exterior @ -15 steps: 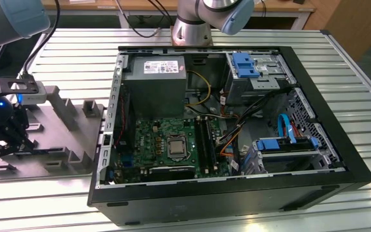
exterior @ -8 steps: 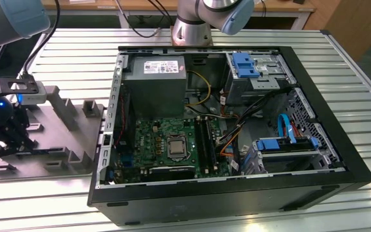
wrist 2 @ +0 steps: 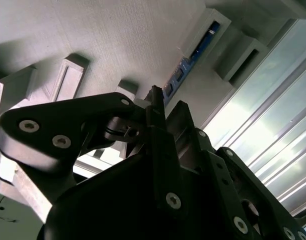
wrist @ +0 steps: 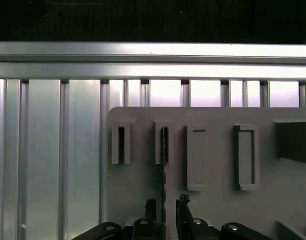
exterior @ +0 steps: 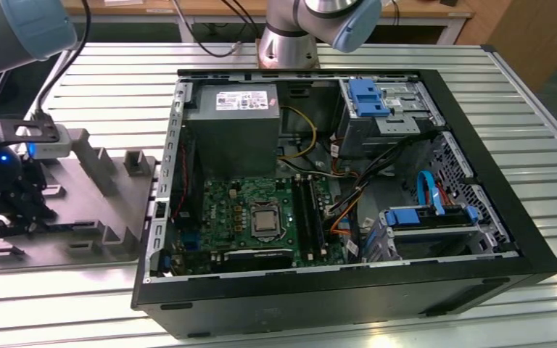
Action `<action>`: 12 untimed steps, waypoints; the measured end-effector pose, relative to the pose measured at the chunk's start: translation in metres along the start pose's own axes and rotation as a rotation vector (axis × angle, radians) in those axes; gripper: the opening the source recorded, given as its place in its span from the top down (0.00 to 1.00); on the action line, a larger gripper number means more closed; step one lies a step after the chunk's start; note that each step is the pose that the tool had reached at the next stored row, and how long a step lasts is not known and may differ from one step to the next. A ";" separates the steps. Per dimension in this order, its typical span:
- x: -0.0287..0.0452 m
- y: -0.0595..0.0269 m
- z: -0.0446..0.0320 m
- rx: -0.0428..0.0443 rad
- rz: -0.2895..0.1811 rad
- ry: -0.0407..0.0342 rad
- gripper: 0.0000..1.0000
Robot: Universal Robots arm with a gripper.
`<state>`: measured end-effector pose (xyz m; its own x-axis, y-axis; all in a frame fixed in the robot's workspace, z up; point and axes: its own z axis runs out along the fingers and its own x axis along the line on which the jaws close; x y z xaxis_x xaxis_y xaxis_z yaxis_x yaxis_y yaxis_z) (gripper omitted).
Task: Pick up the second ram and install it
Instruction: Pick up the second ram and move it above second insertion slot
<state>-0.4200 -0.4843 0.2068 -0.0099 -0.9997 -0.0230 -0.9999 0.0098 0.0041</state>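
The gripper grabs the second ram's exposed long edge (wrist: 163,200) next, leaving the ram's contacts free to seat in the motherboard slot.
The second ram (wrist: 164,150) stands on edge in a slot of the grey tray (wrist: 218,150), seen as a thin dark strip in the first wrist view. In the second wrist view it is a blue-green strip (wrist 2: 190,57) running along the tray (wrist 2: 118,40). My gripper (wrist: 165,202) is open and straddles the ram, with a narrow gap of tray showing on each side of the strip. One black fingertip (wrist: 150,205) sits on each side of it. In the exterior view my gripper (exterior: 8,206) hangs low over the tray (exterior: 95,210) at the exterior view's left.
An open computer case (exterior: 336,181) lies to the exterior view's right of the tray. Its motherboard (exterior: 259,217) carries long black slots (exterior: 307,210). Cables, a power supply (exterior: 232,123) and blue drive bays (exterior: 370,98) crowd the case. The table (wrist: 53,150) is ribbed metal.
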 end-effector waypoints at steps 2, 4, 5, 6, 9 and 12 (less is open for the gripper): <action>0.0000 0.0000 0.0018 -0.0001 -0.002 0.0005 0.70; 0.0001 0.0000 0.0034 -0.0002 -0.004 0.0017 0.70; 0.0001 0.0000 0.0040 -0.0005 -0.004 0.0029 0.70; 0.0001 0.0000 0.0043 -0.0007 -0.005 0.0038 0.70; 0.0001 0.0000 0.0053 -0.0011 -0.007 0.0068 0.70; 0.0002 0.0000 0.0068 -0.0012 -0.008 0.0081 0.70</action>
<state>-0.4200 -0.4843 0.2000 -0.0021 -0.9999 -0.0149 -1.0000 0.0020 0.0052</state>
